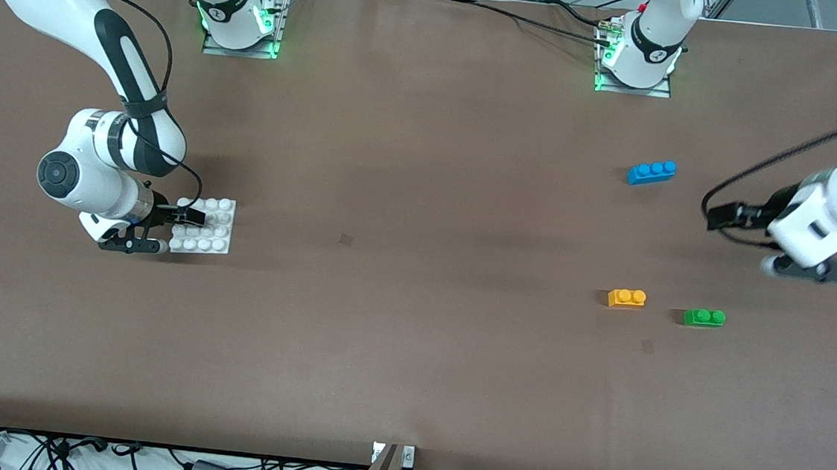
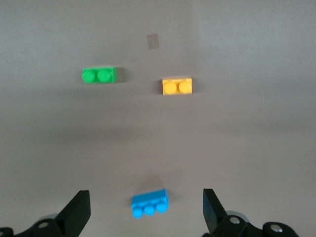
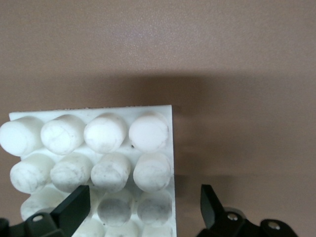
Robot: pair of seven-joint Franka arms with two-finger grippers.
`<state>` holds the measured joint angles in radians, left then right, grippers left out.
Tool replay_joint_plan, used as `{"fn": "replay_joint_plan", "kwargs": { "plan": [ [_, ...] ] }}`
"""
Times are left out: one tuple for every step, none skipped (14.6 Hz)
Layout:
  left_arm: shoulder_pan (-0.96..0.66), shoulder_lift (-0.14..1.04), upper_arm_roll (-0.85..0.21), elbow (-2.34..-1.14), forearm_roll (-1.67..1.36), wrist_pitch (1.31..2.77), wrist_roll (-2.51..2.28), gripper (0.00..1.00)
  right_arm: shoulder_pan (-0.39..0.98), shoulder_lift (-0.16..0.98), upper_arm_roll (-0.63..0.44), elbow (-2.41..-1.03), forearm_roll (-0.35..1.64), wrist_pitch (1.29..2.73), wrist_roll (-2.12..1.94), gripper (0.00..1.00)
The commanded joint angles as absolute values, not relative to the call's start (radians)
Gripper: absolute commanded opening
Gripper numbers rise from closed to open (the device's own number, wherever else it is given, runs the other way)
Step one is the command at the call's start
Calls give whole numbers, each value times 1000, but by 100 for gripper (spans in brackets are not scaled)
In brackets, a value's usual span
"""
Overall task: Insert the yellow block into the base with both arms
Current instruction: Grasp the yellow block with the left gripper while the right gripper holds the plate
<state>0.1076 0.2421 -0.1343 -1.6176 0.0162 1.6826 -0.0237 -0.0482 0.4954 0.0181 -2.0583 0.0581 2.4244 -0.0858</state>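
Note:
My right gripper slides the white base toward the middle of the table next, with its fingers still open, to bring the base within reach for the yellow block.
The yellow block lies on the table toward the left arm's end, beside the green brick. It also shows in the left wrist view. My left gripper is open and empty, up in the air over bare table between the blue brick and the green brick; its open fingers frame the blue brick in the left wrist view. The white base lies toward the right arm's end. My right gripper is open and empty, low over the base, its fingers straddling one edge.
The blue three-stud brick lies farther from the front camera than the yellow block, and shows in the left wrist view. The green brick lies beside the yellow one. Small dark marks dot the brown table.

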Motion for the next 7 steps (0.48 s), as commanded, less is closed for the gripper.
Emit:
{"fn": "replay_joint_plan", "kwargs": {
  "plan": [
    [117,331,-141,-1626,-11,1778,-29,100,-54,515,32,-2066,95,2447,-115,100],
    [111,362,-143,-1635,-35,1810,-37,100,-54,518,32,-2066,95,2453,-118,96],
    [101,373,-143,-1649,-38,1856,-46,100,-54,526,32,-2066,95,2456,-118,95],
    [89,382,-143,-1676,-38,1908,-60,100,-54,531,32,-2066,95,2456,-118,88],
    [83,394,-144,-1710,-38,1969,-70,100,-52,532,32,-2065,95,2456,-118,85],
    [81,408,-144,-1729,-38,2008,-86,100,-51,532,32,-2065,95,2456,-118,80],
    [72,423,-144,-1735,-37,2032,-93,100,-51,531,43,-2063,97,2456,-118,79]
  ]
}}
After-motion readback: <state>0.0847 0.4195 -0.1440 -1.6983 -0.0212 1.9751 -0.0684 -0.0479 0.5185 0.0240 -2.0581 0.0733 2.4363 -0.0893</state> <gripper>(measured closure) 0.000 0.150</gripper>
